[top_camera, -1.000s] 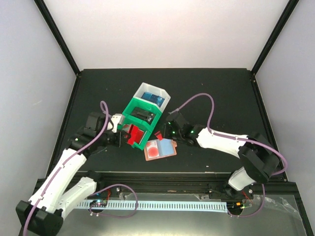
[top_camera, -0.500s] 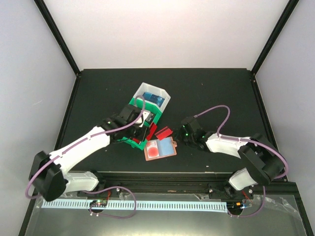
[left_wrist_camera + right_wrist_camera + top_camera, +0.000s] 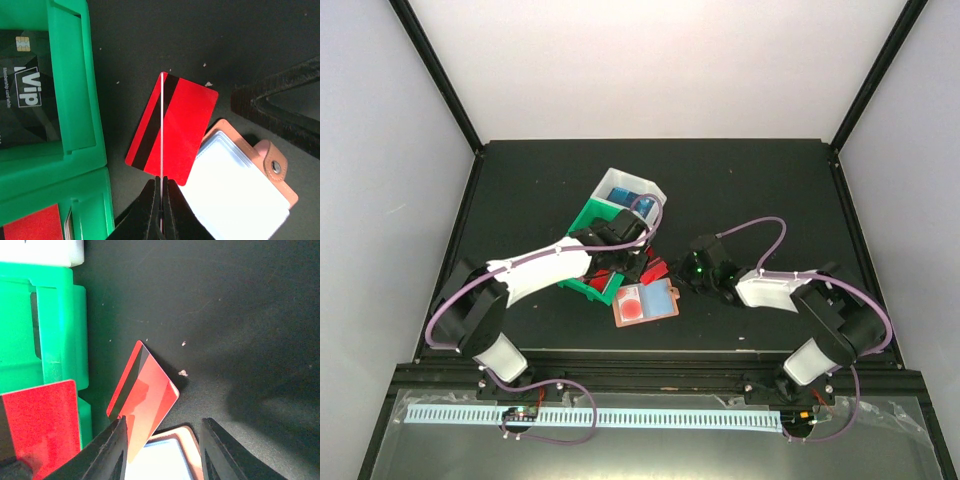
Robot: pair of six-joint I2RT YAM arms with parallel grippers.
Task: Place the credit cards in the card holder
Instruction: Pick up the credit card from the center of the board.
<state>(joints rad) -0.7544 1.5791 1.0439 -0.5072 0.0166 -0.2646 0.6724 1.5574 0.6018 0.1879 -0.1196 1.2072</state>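
The red credit card (image 3: 172, 130) will be picked up next by its plain edge (image 3: 198, 137) with my right gripper. The card's striped side then stays free to go into the holder.
My left gripper (image 3: 162, 181) is shut on a credit card held edge-on, showing only as a thin white line (image 3: 162, 125). Under it a red credit card (image 3: 172, 130) with a black stripe lies on the dark table, one corner over the card holder (image 3: 240, 200). The holder lies open, pale slots up, with its snap tab (image 3: 275, 167) at the right. In the top view the card holder (image 3: 660, 303) shows a red-and-white card in it, just below my left gripper (image 3: 638, 262). My right gripper (image 3: 164, 422) stands open over the red card (image 3: 145, 395) and the holder (image 3: 170, 462), touching neither.
A green bin (image 3: 75, 100) holding a black VIP card (image 3: 25, 95) sits left of the cards, with a white bin (image 3: 632, 190) behind it. Another red card (image 3: 30, 225) lies in the green bin's near compartment. My right gripper (image 3: 688, 272) is just right of the cards.
My left arm has swung right, from left of the green bin across it to above the red card. My right gripper has drawn back a little to the right.
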